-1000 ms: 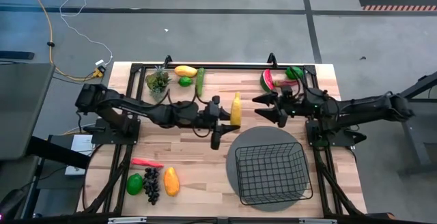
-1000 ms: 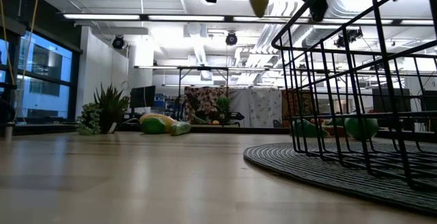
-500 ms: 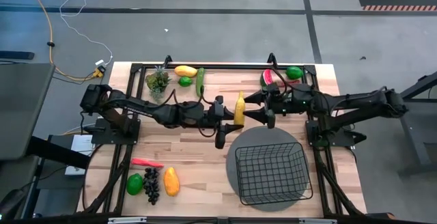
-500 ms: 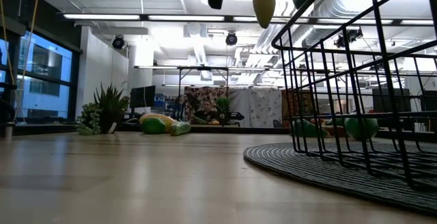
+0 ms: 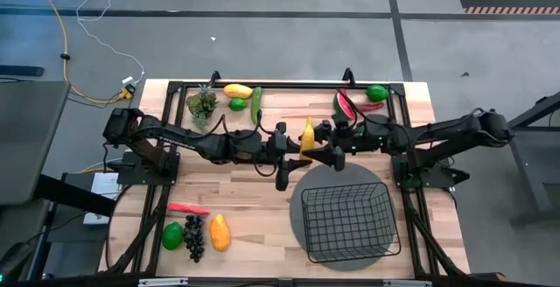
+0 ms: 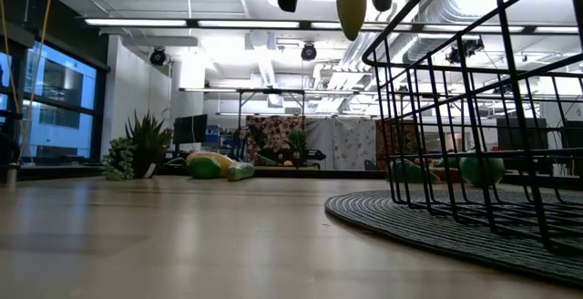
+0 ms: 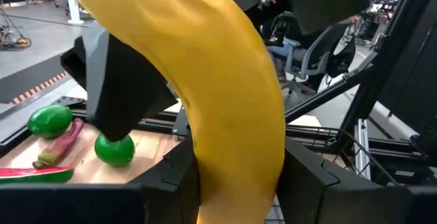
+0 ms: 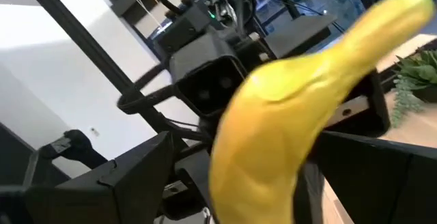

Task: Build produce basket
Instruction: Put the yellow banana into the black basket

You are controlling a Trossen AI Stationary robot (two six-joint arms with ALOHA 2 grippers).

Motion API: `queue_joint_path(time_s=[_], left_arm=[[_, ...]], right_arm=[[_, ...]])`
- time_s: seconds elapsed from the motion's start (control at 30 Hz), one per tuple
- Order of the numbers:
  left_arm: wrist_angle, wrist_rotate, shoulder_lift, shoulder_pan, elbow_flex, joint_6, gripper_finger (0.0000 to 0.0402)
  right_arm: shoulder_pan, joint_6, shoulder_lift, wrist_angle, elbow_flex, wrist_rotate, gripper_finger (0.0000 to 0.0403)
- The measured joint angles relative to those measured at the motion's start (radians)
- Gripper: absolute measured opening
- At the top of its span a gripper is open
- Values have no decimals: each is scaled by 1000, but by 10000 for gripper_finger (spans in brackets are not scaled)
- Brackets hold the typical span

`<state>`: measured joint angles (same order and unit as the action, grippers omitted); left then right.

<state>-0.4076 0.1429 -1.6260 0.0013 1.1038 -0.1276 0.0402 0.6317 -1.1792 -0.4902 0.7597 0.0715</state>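
Note:
The banana needs to go in the black wire basket (image 5: 348, 221). My right gripper should grab it by its thick body (image 5: 307, 139) next.
A yellow banana (image 5: 307, 136) hangs above the table's middle, just beyond the round grey mat (image 5: 315, 178). My left gripper (image 5: 296, 143) reaches in from the left and is shut on it. My right gripper (image 5: 326, 144) comes from the right, open, with one finger on each side of the banana (image 8: 273, 128). The black wire basket (image 5: 348, 221) stands on the mat. The low view shows the banana's tip (image 6: 351, 12) high above the tabletop. My left gripper pinches the banana's body (image 7: 235, 159) between its two fingers (image 7: 174, 179), coming level from the table's left. The banana is lifted clear of the table and slants up out of the hold. Whether my right gripper's fingers touch the banana, I cannot tell.
At the far edge lie a leafy plant (image 5: 203, 103), a mango (image 5: 236, 90), a lime (image 5: 237, 104), a cucumber (image 5: 256, 103), a watermelon slice (image 5: 343, 103) and another lime (image 5: 376, 93). Near left lie a chili (image 5: 188, 208), a lime (image 5: 172, 234), grapes (image 5: 194, 237) and a mango (image 5: 219, 232).
My right gripper has gone toward the table's left, up to the banana, and its open fingers now stand around it. The banana stays held in the air in about the same place.

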Motion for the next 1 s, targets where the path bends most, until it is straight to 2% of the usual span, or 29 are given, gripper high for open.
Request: queue_joint_path(time_s=[0.2,0.33,1.0], left_arm=[[0,0,0,0,0,0,136],[0,0,-1,0,0,0,136],[0,4,-1,0,-1,5,136]], right_arm=[[0,19,-6,-1,0,-14,331],[0,18,-6,-1,0,-19,316],[0,-6,-6,-1,-1,-19,130]])
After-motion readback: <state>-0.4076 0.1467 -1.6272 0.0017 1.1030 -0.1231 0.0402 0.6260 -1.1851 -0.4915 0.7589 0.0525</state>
